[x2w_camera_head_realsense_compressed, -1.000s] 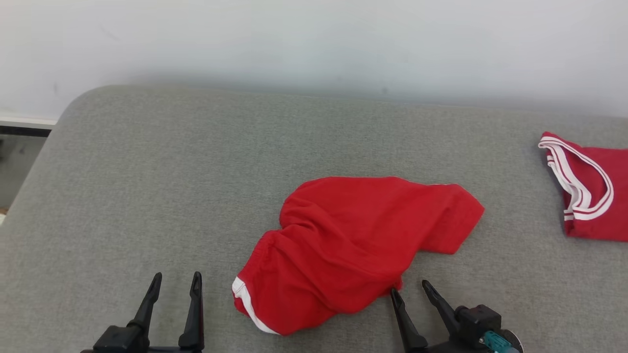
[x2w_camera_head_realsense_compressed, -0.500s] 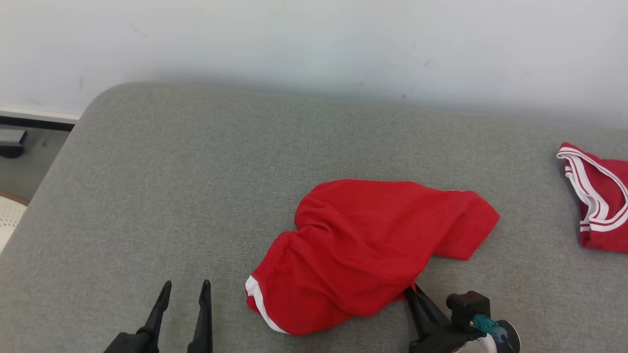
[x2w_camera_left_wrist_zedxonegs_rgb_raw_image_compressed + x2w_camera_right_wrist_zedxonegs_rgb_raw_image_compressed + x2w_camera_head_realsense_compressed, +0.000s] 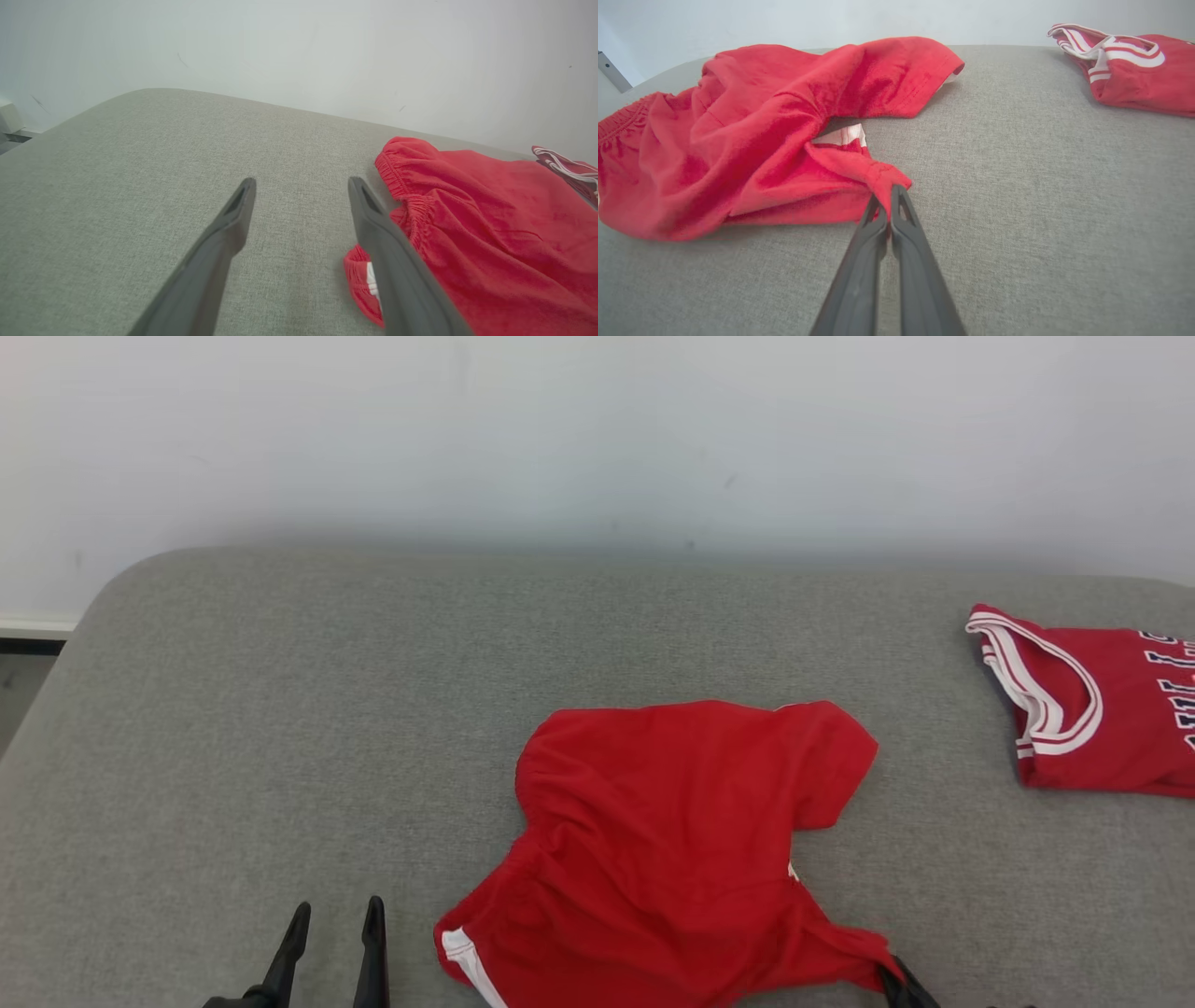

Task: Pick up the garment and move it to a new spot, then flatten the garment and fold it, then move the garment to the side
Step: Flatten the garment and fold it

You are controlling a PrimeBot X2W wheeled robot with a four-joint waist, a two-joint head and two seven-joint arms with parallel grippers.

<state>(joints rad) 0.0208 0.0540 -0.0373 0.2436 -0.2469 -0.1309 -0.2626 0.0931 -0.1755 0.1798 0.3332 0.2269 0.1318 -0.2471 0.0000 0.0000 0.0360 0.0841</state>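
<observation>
The robot should next grab the shorts with its left gripper by their white-striped corner (image 3: 456, 943) to pick them up, because the corner's edge curls up while the crumpled red cloth (image 3: 644, 879) lies slack.
The garment (image 3: 672, 840) is a crumpled pair of red shorts with white trim, lying on the grey cushioned surface (image 3: 280, 709). It also appears in the right wrist view as red cloth (image 3: 738, 135) and in the left wrist view (image 3: 490, 224). My right gripper (image 3: 888, 198) is shut on a pinched corner of the garment, and its tips peek in at the head view's bottom edge (image 3: 904, 980). My left gripper (image 3: 334, 919) stands open over bare fabric just left of the garment, with nothing between its fingers (image 3: 236, 219).
A second red garment with white stripes and lettering (image 3: 1092, 709) lies at the far right, also seen in the right wrist view (image 3: 1129, 65). A pale wall (image 3: 597, 429) rises behind the surface. The surface's rounded left edge (image 3: 65, 644) drops off.
My right gripper closed on the garment's near corner and has pulled it toward me and to the right, stretching the cloth. The head camera also shifted. The left gripper stays open.
</observation>
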